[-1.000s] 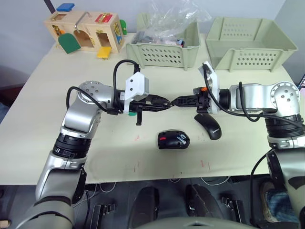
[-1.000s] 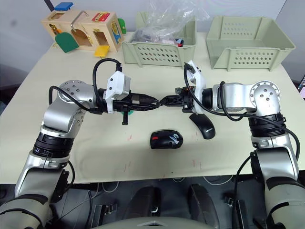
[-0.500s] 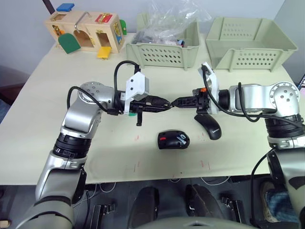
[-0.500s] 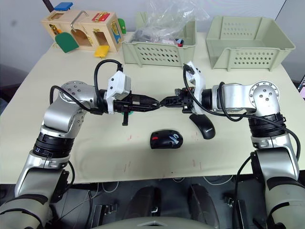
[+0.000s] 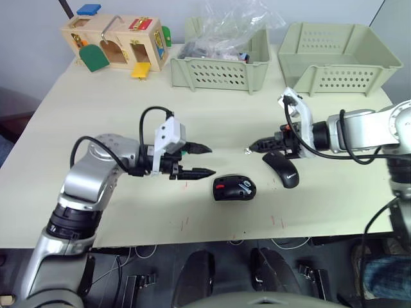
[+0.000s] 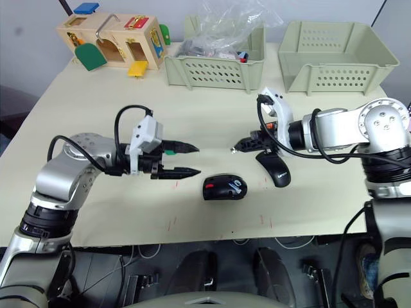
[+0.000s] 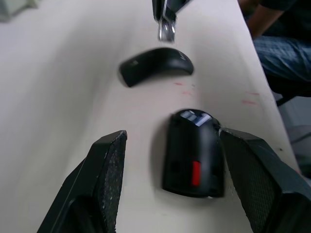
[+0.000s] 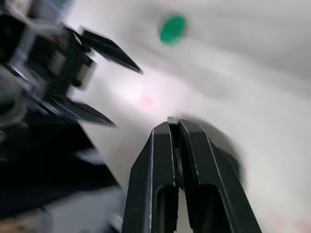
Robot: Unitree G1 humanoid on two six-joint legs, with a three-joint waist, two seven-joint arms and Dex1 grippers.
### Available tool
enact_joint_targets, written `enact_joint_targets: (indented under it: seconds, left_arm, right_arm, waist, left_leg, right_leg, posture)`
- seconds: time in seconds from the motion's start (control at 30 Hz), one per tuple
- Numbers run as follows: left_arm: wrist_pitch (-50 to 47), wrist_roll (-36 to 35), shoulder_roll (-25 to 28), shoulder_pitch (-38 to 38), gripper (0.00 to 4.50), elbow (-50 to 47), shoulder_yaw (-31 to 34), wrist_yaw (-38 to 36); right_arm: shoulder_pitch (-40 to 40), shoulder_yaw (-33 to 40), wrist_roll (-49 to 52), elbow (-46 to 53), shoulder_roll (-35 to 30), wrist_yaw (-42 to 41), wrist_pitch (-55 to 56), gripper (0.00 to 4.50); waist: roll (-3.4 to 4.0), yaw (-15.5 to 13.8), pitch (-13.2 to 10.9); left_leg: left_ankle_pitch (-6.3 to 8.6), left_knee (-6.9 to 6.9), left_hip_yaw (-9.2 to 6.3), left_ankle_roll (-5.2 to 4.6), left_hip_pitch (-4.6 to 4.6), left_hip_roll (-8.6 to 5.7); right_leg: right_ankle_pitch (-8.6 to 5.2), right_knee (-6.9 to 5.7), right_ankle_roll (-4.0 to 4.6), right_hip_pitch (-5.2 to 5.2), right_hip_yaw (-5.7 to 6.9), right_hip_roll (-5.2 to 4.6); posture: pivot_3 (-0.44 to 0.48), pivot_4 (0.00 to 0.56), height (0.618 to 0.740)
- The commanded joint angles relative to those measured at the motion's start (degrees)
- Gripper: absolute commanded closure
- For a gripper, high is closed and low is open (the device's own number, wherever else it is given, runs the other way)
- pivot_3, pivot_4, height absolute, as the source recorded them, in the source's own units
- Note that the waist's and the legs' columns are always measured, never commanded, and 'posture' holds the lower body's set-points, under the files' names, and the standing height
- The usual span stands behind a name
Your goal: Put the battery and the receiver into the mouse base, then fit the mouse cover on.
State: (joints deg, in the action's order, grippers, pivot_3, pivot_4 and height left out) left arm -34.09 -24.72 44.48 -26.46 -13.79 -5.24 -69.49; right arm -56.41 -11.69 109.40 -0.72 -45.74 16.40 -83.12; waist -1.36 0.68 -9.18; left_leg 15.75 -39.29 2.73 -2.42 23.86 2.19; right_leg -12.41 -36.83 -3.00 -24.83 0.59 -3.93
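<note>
My left gripper is going to grip the mouse base by its red-patched end [image 5: 220,187] next, so the mouse base's battery hollow [image 5: 245,187] stays free to take the receiver.
The black mouse base [image 5: 234,188] with its red patch lies near the table's front middle. A blue-and-silver battery [image 7: 193,117] sits in its recess. The glossy black mouse cover [image 5: 282,169] rests just to the right of the base. My left gripper [image 5: 210,160] hovers left of the base, open, with nothing between its fingers. My right gripper [image 5: 252,147] hangs above the table next to the cover, shut on a small silver receiver [image 7: 166,30] that sticks out from its tips.
A flat green disc [image 8: 172,28] lies on the table by the left gripper. At the back stand a wooden toy box [image 5: 115,42], a basket with a plastic bag [image 5: 221,64] and an empty basket [image 5: 337,61].
The grippers met tip to tip over the table's middle. The left has opened, let go and drawn back left and forward. The right has pulled back right with the silver receiver.
</note>
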Motion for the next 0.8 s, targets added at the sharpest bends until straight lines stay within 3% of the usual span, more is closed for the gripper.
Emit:
enact_joint_targets:
  seconds: [0.03, 0.5, 0.8]
  left_arm:
    - [1.1, 0.7, -0.6, 1.2, 1.27, -3.3, -1.5, 1.5]
    - [7.6, 8.0, -3.8, 1.1, 1.27, -0.4, -9.9, 2.6]
    - [9.4, 10.2, -5.9, 0.9, 1.27, 1.5, -11.7, 2.8]
  right_arm:
    - [-4.5, -2.4, -3.8, 5.2, -2.7, -4.9, -4.4, 4.50]
    - [-20.3, -15.9, -17.3, 5.2, -3.3, -22.4, -9.4, 4.50]
    - [-21.9, -17.8, -21.7, 4.6, -2.7, -28.3, -9.4, 4.50]
  waist:
    - [0.01, 0.0, 0.0]
    - [0.05, -0.1, 0.0]
    - [0.05, -0.1, 0.0]
  left_leg:
    - [0.00, 0.00, 0.00, 0.00, 0.00, -0.01]
    - [0.00, 0.00, 0.01, 0.00, 0.02, -0.04]
    - [0.00, -0.01, 0.01, 0.00, 0.02, -0.04]
  right_leg:
    - [0.00, 0.00, 0.00, -0.01, 0.00, 0.00]
    - [0.00, 0.02, 0.01, -0.01, 0.01, 0.01]
    - [0.00, 0.01, 0.01, -0.03, 0.01, 0.00]
  posture:
    - [0.000, 0.150, 0.740]
    - [0.000, 0.150, 0.740]
    - [0.000, 0.150, 0.740]
